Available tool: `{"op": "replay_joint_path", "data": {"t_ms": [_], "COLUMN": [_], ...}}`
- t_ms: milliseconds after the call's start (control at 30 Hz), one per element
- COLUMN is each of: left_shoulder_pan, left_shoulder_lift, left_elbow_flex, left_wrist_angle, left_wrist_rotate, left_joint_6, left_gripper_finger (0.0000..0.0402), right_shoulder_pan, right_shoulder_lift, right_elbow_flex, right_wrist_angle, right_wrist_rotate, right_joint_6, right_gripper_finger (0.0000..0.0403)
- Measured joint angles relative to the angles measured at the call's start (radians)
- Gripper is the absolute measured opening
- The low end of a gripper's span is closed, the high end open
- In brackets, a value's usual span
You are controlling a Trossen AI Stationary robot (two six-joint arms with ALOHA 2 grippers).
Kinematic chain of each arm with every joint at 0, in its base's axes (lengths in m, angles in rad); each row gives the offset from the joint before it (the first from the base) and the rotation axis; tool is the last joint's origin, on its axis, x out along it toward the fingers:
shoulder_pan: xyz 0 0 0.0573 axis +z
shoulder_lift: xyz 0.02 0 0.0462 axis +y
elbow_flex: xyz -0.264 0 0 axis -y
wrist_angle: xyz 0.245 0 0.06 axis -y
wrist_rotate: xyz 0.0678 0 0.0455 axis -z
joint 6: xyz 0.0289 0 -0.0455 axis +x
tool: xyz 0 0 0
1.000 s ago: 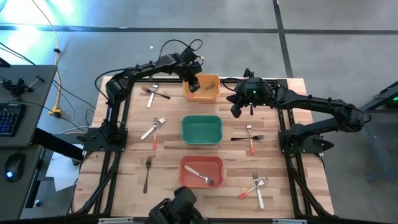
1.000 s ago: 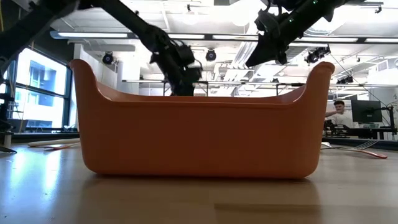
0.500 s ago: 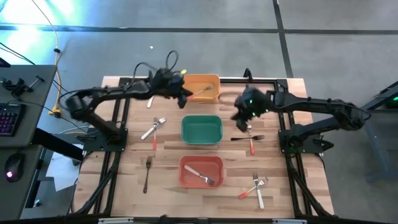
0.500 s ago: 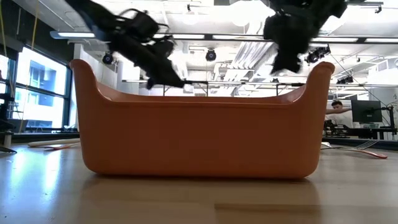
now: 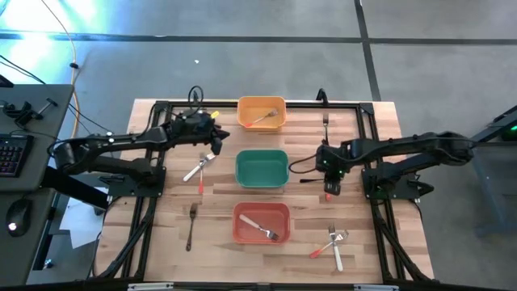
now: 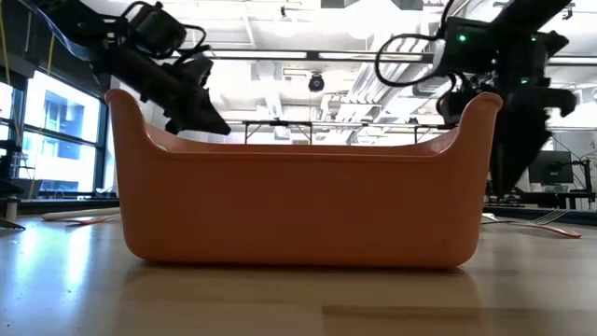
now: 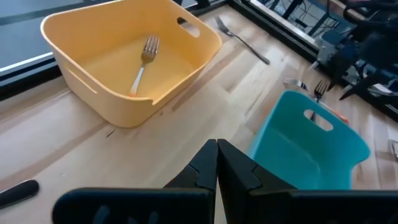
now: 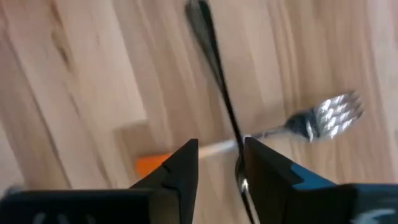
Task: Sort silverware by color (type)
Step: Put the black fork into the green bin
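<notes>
I need to grab the black fork by its narrow neck (image 8: 240, 160) with my right gripper next. Then it can be sorted into the green bin.
My right gripper (image 5: 331, 184) hangs open just over two crossed forks right of the green bin (image 5: 262, 168). These are a black fork (image 8: 214, 68) and a metal-headed fork (image 8: 326, 115) with a red-orange handle end (image 8: 151, 164). Its fingers (image 8: 186, 163) stand on either side of the place where the two forks cross. My left gripper (image 5: 216, 139) is shut and holds nothing; it is above the table left of the orange bin (image 7: 124, 56). One fork (image 7: 142, 62) lies in that bin.
The red bin (image 5: 262, 222) near the front holds a white-handled fork (image 5: 260, 228). Two forks (image 5: 199, 167) lie left of the green bin. A black fork (image 5: 191, 225) lies nearer the front left. More forks (image 5: 333, 242) lie at the front right. Another fork (image 7: 242, 40) lies by the far frame.
My left gripper has drawn back from over the orange bin toward the table's left and near side. My right gripper has swung from the far right toward the near edge and come down over the crossed forks.
</notes>
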Motion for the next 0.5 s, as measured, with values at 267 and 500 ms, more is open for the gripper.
{"op": "replay_joint_path", "data": {"t_ms": [267,500], "left_shoulder_pan": [-0.001,-0.011], "left_shoulder_lift": [-0.026,-0.026], "left_elbow_flex": [-0.012,-0.012], "left_wrist_angle": [-0.005,-0.005], "left_wrist_rotate": [-0.008,-0.008], "left_joint_6": [-0.001,-0.002], "left_gripper_finger": [0.0,0.0], "right_shoulder_pan": [-0.002,-0.002], "right_shoulder_lift": [0.12,0.256], "right_elbow_flex": [0.001,0.007], "right_wrist_angle": [0.055,0.063], "right_wrist_rotate": [0.033,0.037], "right_joint_6": [-0.095,-0.122], "right_gripper_finger": [0.0113,0.0112]}}
